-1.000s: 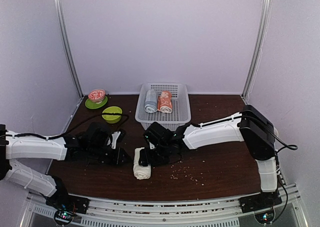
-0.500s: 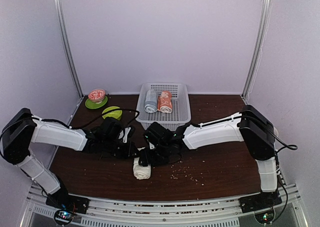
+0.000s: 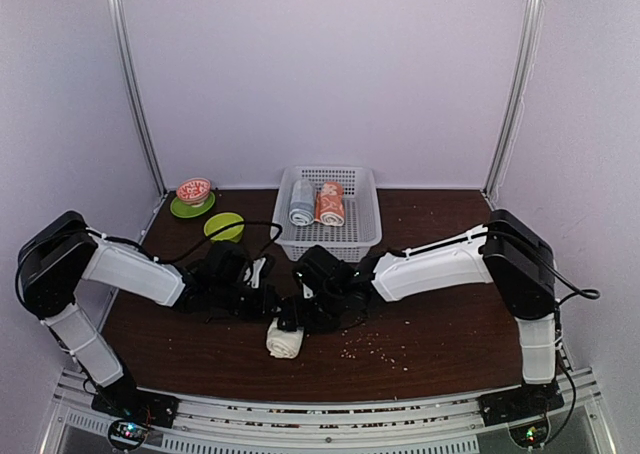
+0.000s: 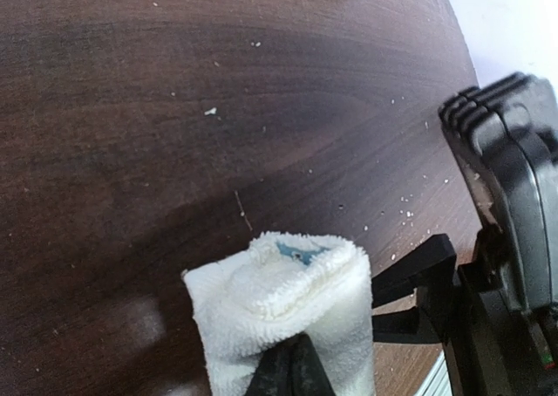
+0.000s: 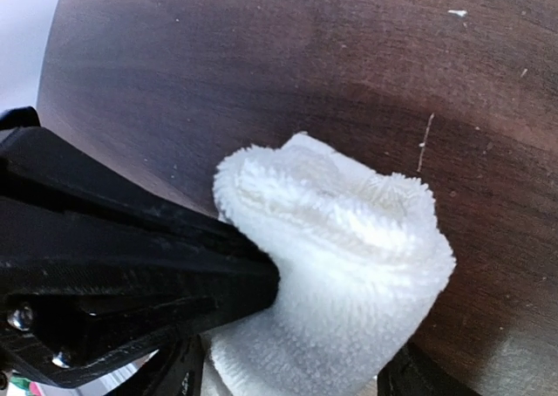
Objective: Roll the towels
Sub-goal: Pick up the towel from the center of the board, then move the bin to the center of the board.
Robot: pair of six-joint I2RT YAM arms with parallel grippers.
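The rolled cream-white towel would stay on the tabletop if I lifted my right gripper now; its open fingers around the towel would come up empty.
The cream-white towel [image 3: 284, 340] lies rolled on the brown table, in front of the basket. In the left wrist view the towel [image 4: 288, 313] fills the lower middle. My left gripper [image 4: 292, 372] is shut, and its joined tips press a dent into the roll's side. Seen from above, the left gripper [image 3: 268, 302] comes at the roll's far end from the left. My right gripper [image 3: 294, 318] stands open over that same end, and in its wrist view the towel [image 5: 349, 265] sits between its fingers [image 5: 170, 372]. The salmon-orange towel [image 3: 330, 204] lies rolled in the basket.
The white basket [image 3: 366, 226] at the back middle also holds a grey-blue rolled towel [image 3: 301, 202]. A green plate with a red-and-white bowl [image 3: 193, 192] and a green dish [image 3: 224, 226] sit at the back left. Crumbs [image 3: 372, 346] speckle the table right of the roll.
My left arm has swung in from the left. Its gripper has closed, and its tips now press into the cream-white roll. The right gripper has stayed at the roll.
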